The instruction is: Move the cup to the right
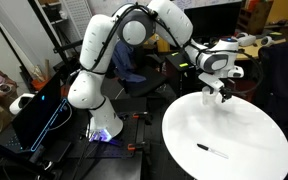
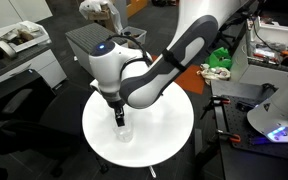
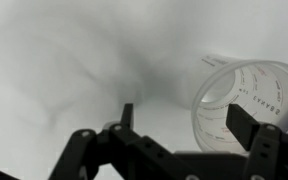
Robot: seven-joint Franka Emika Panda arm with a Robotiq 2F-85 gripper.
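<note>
My gripper needs to close on the cup now. The cup's near rim [image 1: 213, 93] [image 3: 195, 115] is between my open fingers, one over the cup's opening and one outside, so they would hold the cup's side.
The cup [image 3: 252, 100] is small, clear plastic with printed markings, and its open mouth faces the wrist camera at the right of the wrist view. My gripper [image 3: 189, 118] is open, with the fingers spread wide. The right finger overlaps the cup's rim; the left finger stands apart over bare table. I cannot tell whether a finger touches the cup. In both exterior views the gripper [image 1: 224, 92] [image 2: 118, 116] hangs low over the round white table [image 1: 244, 135] [image 2: 159, 135]. The cup [image 2: 123, 131] shows faintly just under the fingers.
A thin dark pen-like stick [image 1: 211, 151] lies near the table's front edge, away from the gripper. Chairs, desks and lab clutter surround the table. A laptop [image 1: 34, 115] sits beside the robot's base.
</note>
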